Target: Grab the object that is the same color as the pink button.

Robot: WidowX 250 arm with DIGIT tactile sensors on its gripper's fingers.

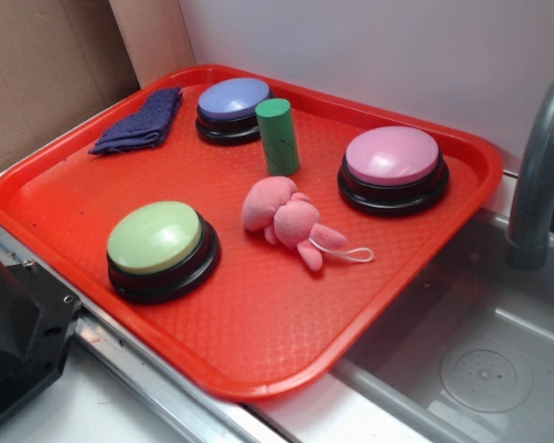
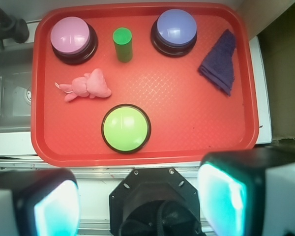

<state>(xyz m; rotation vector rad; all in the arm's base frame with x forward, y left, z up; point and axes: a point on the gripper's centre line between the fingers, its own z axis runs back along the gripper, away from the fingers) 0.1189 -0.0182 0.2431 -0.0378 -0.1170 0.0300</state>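
My gripper grabs the pink plush toy by its head [image 1: 267,204] next, to pick out the object that matches the pink button [image 1: 392,167].
The object, a small pink plush toy [image 1: 284,220] with a thin white string loop, lies on its side near the middle of the red tray [image 1: 258,323]. In the wrist view the toy [image 2: 87,86] is left of centre. The pink button [image 1: 392,167] stands right of it at the tray's far side; from the wrist the pink button [image 2: 71,37] is at top left. My gripper [image 2: 137,204] hangs high above the tray's near edge, open, with nothing between its pale fingers [image 2: 221,196]. In the exterior view the gripper is out of frame.
A green cylinder [image 1: 278,136] stands upright just behind the toy. A green button [image 1: 159,247] sits front left, a blue-purple button [image 1: 232,108] at the back, a folded dark blue cloth [image 1: 140,122] far left. A sink [image 1: 480,351] and grey faucet [image 1: 540,175] lie right of the tray.
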